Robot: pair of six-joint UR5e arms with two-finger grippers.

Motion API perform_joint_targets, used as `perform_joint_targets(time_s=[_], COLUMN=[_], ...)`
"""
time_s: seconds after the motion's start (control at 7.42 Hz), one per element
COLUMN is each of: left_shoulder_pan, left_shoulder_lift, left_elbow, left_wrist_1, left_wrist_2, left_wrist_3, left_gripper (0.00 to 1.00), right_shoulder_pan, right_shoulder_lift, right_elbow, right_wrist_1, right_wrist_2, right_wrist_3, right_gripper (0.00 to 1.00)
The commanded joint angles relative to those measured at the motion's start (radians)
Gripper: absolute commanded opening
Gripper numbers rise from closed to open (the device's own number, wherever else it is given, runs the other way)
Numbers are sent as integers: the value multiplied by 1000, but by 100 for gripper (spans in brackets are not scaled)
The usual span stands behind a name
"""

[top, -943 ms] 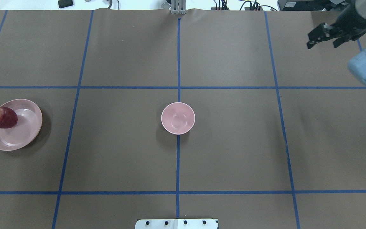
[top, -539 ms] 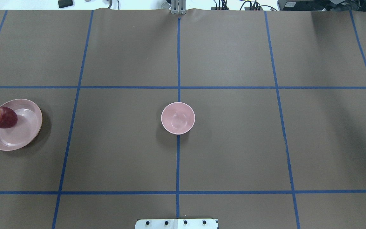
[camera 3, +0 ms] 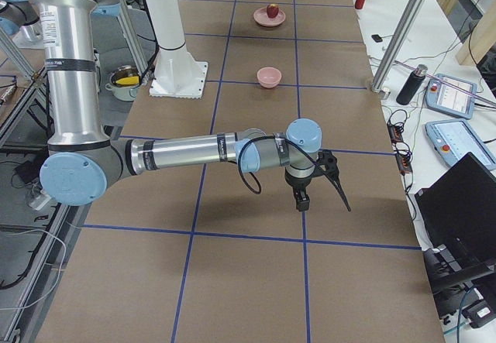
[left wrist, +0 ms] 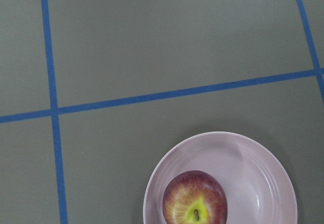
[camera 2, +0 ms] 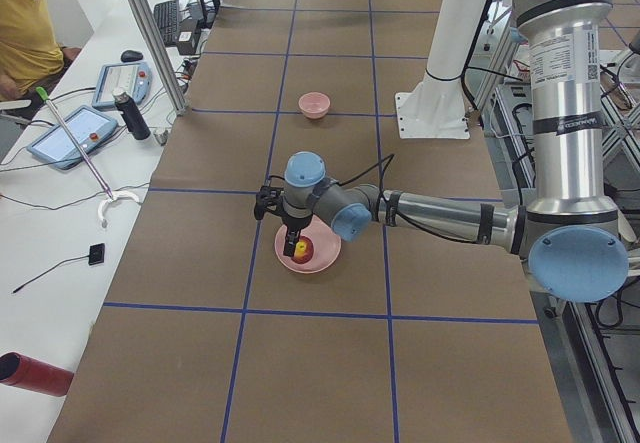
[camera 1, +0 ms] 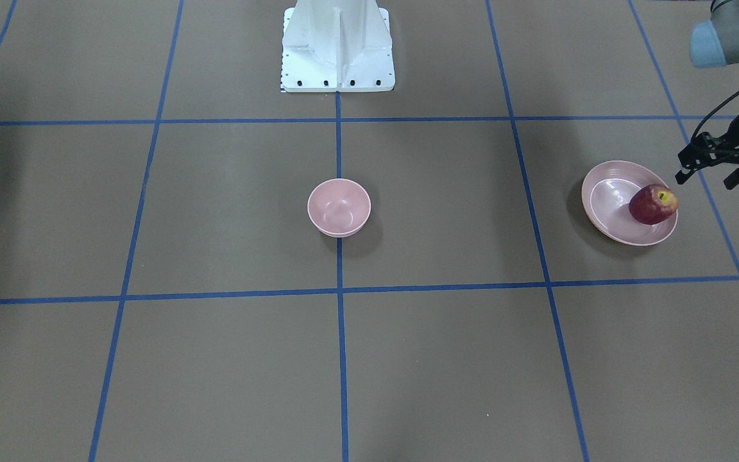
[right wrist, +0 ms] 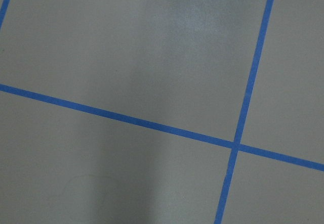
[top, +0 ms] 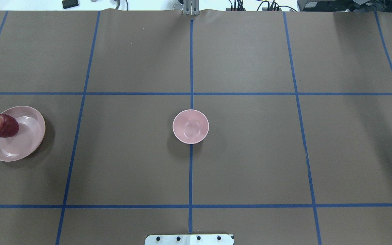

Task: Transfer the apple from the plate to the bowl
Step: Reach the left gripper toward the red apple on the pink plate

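Note:
The left gripper takes hold of the apple by its round sides next, to move it from the plate into the small pink bowl [camera 1: 339,208].
The dark red apple [top: 2,126] lies on the outer side of the pale pink plate [top: 22,144] at the table's left end. It also shows in the front view [camera 1: 652,205] and the left wrist view [left wrist: 195,201]. The small pink bowl [top: 190,126] stands empty at the table's middle. My left gripper [camera 1: 706,178] is open and hangs above the plate, over the apple. My right gripper [camera 3: 319,192] shows in the exterior right view and at the top edge of the exterior left view, above bare table far from the bowl. It is open.
The white robot base [camera 1: 337,51] stands at the near middle edge. Blue tape lines divide the brown table cover into squares. A side bench with tablets [camera 2: 75,133], a bottle and an operator runs along the far edge.
The right arm has left the overhead view to the right. A tip of the left gripper has come in at the left edge. Apple, plate and bowl have not moved.

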Motion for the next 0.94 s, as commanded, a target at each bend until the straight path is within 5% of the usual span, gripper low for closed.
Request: perform_joint_targets(time_s=[0.0,0.81], left_shoulder_pan=[80,158], left_shoulder_lift=[-23,-63], left_elbow=[151,181], left_wrist_1=[-200,-211], left_wrist_2=[53,51], left_wrist_3=[-72,-160], left_gripper=[99,99], right_shoulder_pan=[1,1], right_shoulder_lift=[-4,-7], right_elbow=[2,2], right_wrist_1=[1,1], right_wrist_2=[0,-2], right_wrist_3=[-1,7], right_gripper=[100,100])
